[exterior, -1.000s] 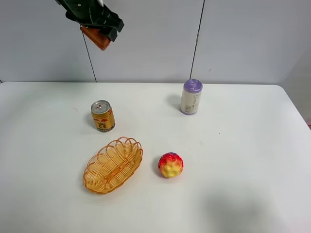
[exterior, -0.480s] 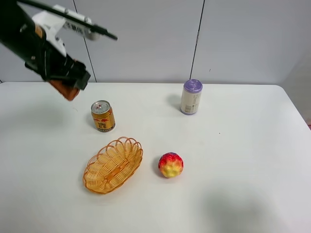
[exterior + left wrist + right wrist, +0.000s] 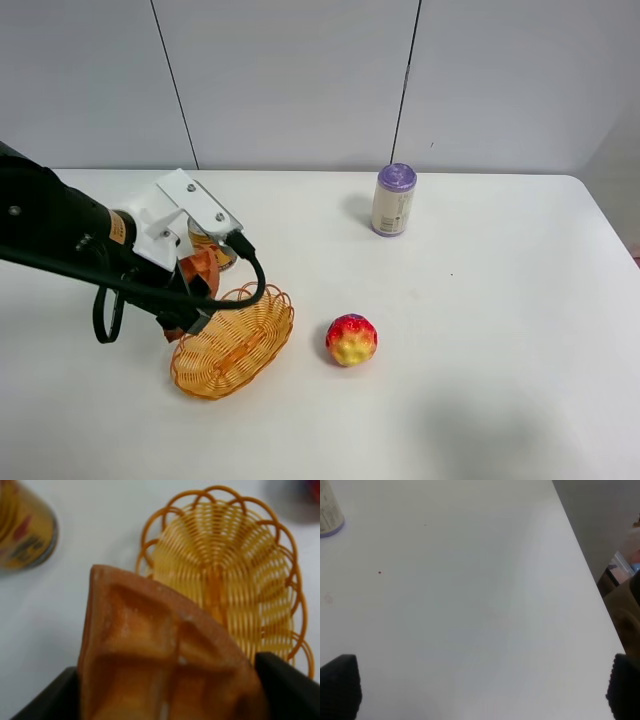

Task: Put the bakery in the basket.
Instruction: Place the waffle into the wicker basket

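I should keep holding the waffle wedge in my left gripper, and lower it about 7 cm and move it about 4 cm toward the middle of the wicker basket before letting go. The wedge hangs short of there in the left wrist view.
My left gripper (image 3: 193, 292) is shut on the bakery (image 3: 203, 270), an orange-brown waffle wedge with a square grid top. It holds the wedge just above the near left rim of the oval wicker basket (image 3: 238, 338). In the left wrist view the waffle (image 3: 155, 655) fills the foreground between the dark fingers (image 3: 287, 690), with the basket (image 3: 240, 575) just beyond it. My right gripper (image 3: 480, 690) is open and empty over bare table; only its fingertips (image 3: 337, 685) show. It is out of the high view.
A gold drink can (image 3: 207, 243) stands behind the left gripper, mostly hidden, and also shows in the left wrist view (image 3: 22, 530). A round red-yellow fruit (image 3: 351, 339) lies right of the basket. A purple-lidded can (image 3: 393, 198) stands at the back. The table's right edge (image 3: 585, 570) is near the right gripper.
My left arm has swung down from high at the back left to the basket's left rim, carrying the waffle with it. Nothing else has moved.
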Robot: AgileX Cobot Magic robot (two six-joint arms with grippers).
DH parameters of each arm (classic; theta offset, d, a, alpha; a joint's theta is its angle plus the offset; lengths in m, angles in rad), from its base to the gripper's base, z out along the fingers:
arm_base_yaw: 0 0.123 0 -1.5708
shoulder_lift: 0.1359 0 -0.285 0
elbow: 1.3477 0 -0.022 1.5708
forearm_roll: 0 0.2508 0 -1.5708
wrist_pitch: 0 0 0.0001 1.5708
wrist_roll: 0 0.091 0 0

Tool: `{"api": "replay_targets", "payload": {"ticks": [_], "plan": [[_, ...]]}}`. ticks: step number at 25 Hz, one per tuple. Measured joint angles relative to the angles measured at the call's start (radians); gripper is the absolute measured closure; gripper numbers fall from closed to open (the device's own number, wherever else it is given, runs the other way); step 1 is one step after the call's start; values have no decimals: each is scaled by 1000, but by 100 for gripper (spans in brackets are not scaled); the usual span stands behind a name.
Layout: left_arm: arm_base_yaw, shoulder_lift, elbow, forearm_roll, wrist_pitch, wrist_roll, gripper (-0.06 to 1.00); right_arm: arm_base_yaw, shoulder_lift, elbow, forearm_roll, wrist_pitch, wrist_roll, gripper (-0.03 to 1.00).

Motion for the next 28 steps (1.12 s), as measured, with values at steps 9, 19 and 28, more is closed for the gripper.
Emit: {"api": "replay_targets", "payload": {"ticks": [9,19,28], "plan": [[-28,214,3,-122,-80,220,28,0,0,0,0,0,0,-2],[-39,271,3,-243,-170,232,28,0,0,0,0,0,0,-2],[-39,272,3,-246,-185,222,17,0,0,0,0,0,0,-2]]}}
